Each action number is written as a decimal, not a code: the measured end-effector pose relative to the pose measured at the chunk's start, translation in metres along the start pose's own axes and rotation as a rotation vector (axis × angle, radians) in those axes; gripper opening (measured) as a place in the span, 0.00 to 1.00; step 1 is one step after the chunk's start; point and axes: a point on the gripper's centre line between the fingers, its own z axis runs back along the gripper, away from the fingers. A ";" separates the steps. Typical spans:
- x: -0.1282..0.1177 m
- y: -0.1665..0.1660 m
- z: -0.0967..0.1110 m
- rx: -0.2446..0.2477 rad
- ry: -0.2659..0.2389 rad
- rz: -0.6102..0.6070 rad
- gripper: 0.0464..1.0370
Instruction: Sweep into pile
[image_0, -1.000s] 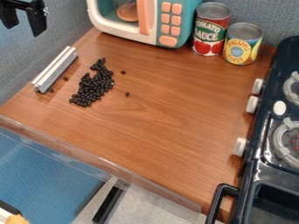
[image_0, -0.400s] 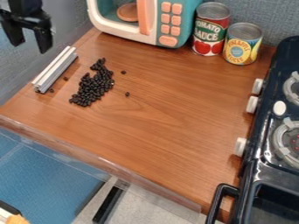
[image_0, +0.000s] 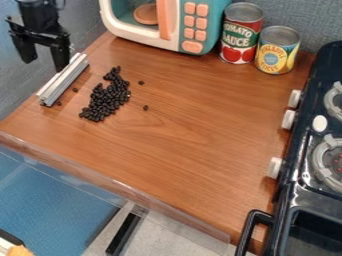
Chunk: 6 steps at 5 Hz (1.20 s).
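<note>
The gripper grabs the silver metal bar by its middle next, to sweep the scattered beans into a pile.
My gripper hangs at the upper left, its two fingers spread apart with nothing between them. It is above and left of a silver metal bar, and one fingertip covers part of the view near the bar's upper end. The bar lies slanted along the counter's left edge. To its right, dark beans form an elongated heap. A few stray beans lie apart: one and another to the heap's right, others between heap and bar.
A toy microwave stands at the back, with a red can and a yellow-blue can beside it. A toy stove lines the right side. A clear strip edges the wooden counter in front.
The gripper has come down and slightly right from the upper left corner, closer to the metal bar. Bar and beans have stayed put.
</note>
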 end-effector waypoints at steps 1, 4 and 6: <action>0.006 -0.005 -0.001 0.021 -0.017 -0.005 0.96; 0.011 0.000 -0.023 0.030 0.031 0.021 0.96; 0.012 0.000 -0.031 0.025 0.044 0.017 0.96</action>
